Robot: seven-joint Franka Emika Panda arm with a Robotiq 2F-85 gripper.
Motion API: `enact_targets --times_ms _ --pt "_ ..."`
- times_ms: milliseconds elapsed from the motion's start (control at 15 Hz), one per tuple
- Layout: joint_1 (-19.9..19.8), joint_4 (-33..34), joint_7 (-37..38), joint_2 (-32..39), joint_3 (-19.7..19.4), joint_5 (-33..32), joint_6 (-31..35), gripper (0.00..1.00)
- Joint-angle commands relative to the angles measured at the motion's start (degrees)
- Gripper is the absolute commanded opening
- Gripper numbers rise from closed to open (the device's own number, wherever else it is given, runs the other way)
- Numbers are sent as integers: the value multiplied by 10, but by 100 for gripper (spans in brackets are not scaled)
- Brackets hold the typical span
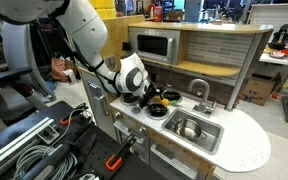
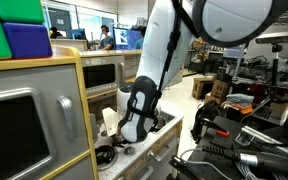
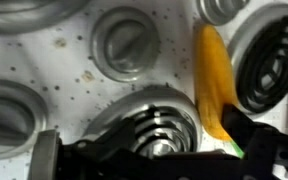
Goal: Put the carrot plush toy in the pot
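The carrot is beyond one finger in the wrist view, so my gripper should move about 7 cm outward and about 3 cm up before closing on it.
The carrot plush toy (image 3: pixel 212 75) is a yellow-orange soft toy with a green tip. It lies on the white stovetop between two burners (image 1: pixel 171 96) and also shows in an exterior view. My gripper (image 3: pixel 149 150) is open and low over the stovetop, straddling a burner (image 3: pixel 154 125). Its right finger is above the carrot's lower end. In an exterior view the gripper (image 1: pixel 147 98) sits just beside the carrot. The shiny silver pot (image 1: pixel 188 127) stands inside the grey sink basin (image 1: pixel 212 141), apart from the gripper. The pot is hidden in the wrist view.
Several black-and-white burner discs (image 3: pixel 269 60) and grey knobs (image 3: pixel 124 45) surround the carrot. A tap (image 1: pixel 199 92) stands behind the sink. A toy microwave (image 1: pixel 154 45) and back wall rise behind the stove. My arm (image 2: pixel 139 100) reaches down to the counter.
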Motion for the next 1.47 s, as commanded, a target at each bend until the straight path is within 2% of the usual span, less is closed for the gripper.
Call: enact_targets --times_ms 0,333,800,1133,1400 --pt "43 18 -20 50 -25 19 50 100" --pt "74 19 -43 65 -62 68 93 100" --pt "88 15 -61 65 -97 140 111 100" --pt "88 50 -42 95 -138 184 75 100" --pt "74 84 -24 118 -152 177 16 100"
